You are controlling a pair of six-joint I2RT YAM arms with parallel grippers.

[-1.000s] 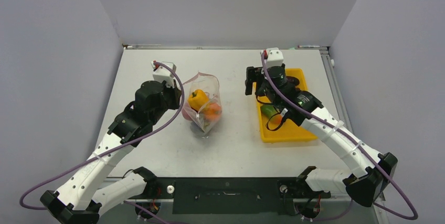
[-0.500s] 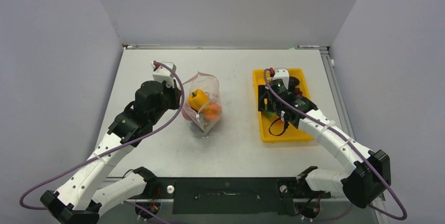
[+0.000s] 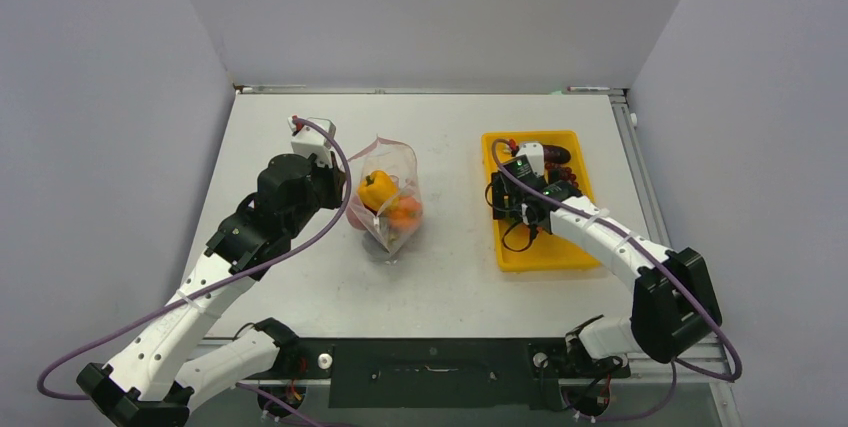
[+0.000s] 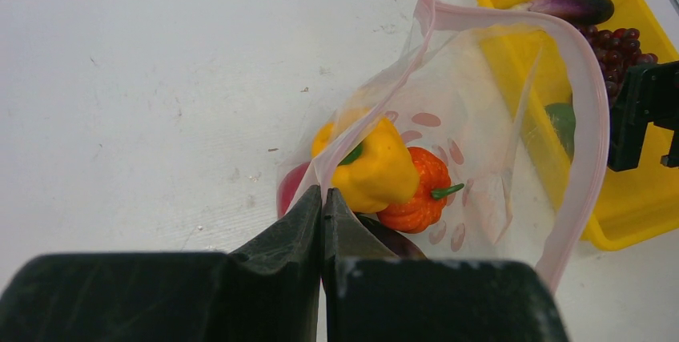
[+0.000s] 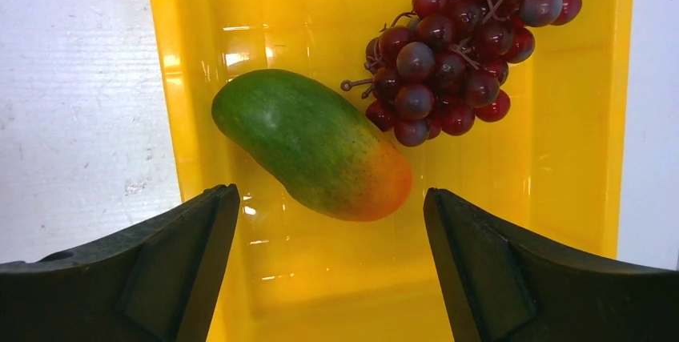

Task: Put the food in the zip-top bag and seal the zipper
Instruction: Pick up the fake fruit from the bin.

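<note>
I need to grab the mango (image 5: 316,143) across its narrow middle with my right gripper next, so the mango's green end stays free to go into the opening of the zip-top bag.
The clear zip-top bag (image 3: 395,187) with pink dots stands open mid-table, its pinkish zipper strip (image 4: 588,110) arching round the mouth. Inside lie a yellow bell pepper (image 4: 376,162), an orange pumpkin piece (image 4: 416,194) and a red piece (image 4: 290,190). My left gripper (image 4: 323,194) is shut on the bag's near mouth edge. My right gripper (image 5: 328,198) is open low over the yellow tray (image 5: 560,174), its jaws either side of a green-and-orange mango (image 5: 316,143). A dark red grape bunch (image 5: 456,46) lies beside the mango. The purple eggplant (image 4: 572,7) lies at the tray's far end.
The yellow tray (image 3: 505,252) sits right of the bag on the grey table. Grey walls close in the back and sides. Purple cables trail from both arms.
My right gripper moved from beside the tray's left edge to over the tray and came down toward the mango. The left arm and the bag have not moved.
</note>
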